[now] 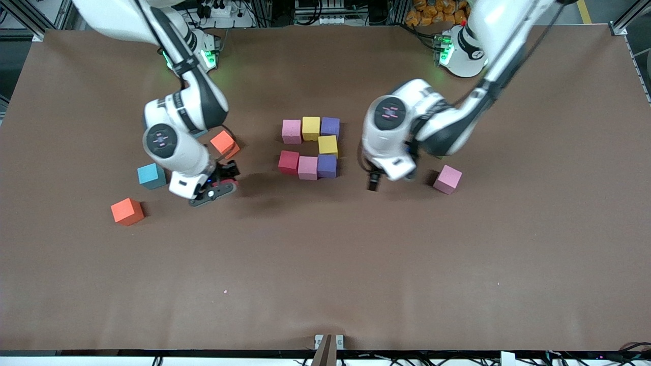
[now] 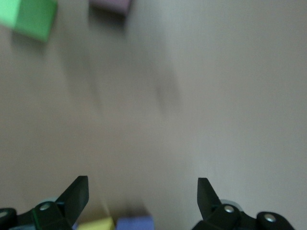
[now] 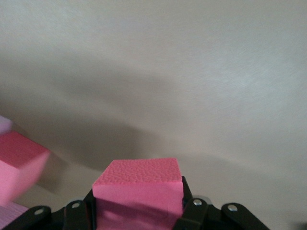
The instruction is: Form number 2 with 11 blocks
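Note:
My right gripper holds the red block short of the spot beside the group's red block, so the held block would miss if I opened now. My right gripper should move it about 16 cm across toward the group's red block and lower it about 8 cm to that spot first, then let go.
Seven blocks lie together mid-table: pink (image 1: pixel 291 131), yellow (image 1: pixel 311 128) and purple (image 1: pixel 330 127) in a row, a yellow one (image 1: pixel 328 146) below, then purple (image 1: pixel 327 165), pink (image 1: pixel 307 168) and red (image 1: pixel 288 161). My right gripper (image 1: pixel 224 178) (image 3: pixel 139 201) is shut on a red block (image 3: pixel 139 184), low over the table toward the right arm's end. My left gripper (image 1: pixel 374 183) (image 2: pixel 143 191) hangs open with nothing in it, between the group and a loose pink block (image 1: pixel 447 179). The left wrist view shows a green block (image 2: pixel 29 17).
An orange block (image 1: pixel 225 143) lies beside the right arm's wrist. Another orange block (image 1: pixel 127 211) and a light-blue cube (image 1: pixel 151 176) lie toward the right arm's end. The brown table (image 1: pixel 325 279) stretches bare nearer the front camera.

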`<action>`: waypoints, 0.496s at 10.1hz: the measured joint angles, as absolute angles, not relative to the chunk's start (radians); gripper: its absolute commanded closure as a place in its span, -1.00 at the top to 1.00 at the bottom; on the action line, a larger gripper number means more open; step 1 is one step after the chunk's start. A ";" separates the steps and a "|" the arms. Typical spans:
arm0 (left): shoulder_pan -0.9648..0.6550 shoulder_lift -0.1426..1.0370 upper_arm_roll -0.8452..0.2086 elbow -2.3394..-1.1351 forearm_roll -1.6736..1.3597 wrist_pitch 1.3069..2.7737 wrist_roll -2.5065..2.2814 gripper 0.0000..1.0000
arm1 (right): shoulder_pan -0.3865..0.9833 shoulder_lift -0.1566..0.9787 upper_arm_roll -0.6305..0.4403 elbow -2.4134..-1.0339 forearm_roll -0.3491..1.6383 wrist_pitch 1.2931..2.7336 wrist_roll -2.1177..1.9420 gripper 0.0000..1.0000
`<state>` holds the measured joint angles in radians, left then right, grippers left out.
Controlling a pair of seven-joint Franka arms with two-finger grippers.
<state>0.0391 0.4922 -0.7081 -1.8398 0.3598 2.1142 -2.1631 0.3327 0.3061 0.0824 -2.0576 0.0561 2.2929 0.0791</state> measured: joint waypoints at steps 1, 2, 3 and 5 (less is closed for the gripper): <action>0.117 0.482 -0.722 -1.888 0.363 2.123 -2.092 1.00 | 0.383 0.308 0.083 -2.052 0.056 2.299 0.227 -0.45; 0.182 0.482 -0.723 -1.924 0.367 2.136 -2.025 1.00 | 0.428 0.316 0.083 -2.037 0.056 2.303 0.364 -0.45; 0.249 0.483 -0.724 -1.946 0.368 2.147 -1.954 1.00 | 0.471 0.335 0.083 -2.012 0.056 2.305 0.485 -0.45; 0.366 0.481 -0.726 -1.958 0.369 2.150 -1.827 1.00 | 0.526 0.390 0.083 -1.969 0.056 2.357 0.639 -0.45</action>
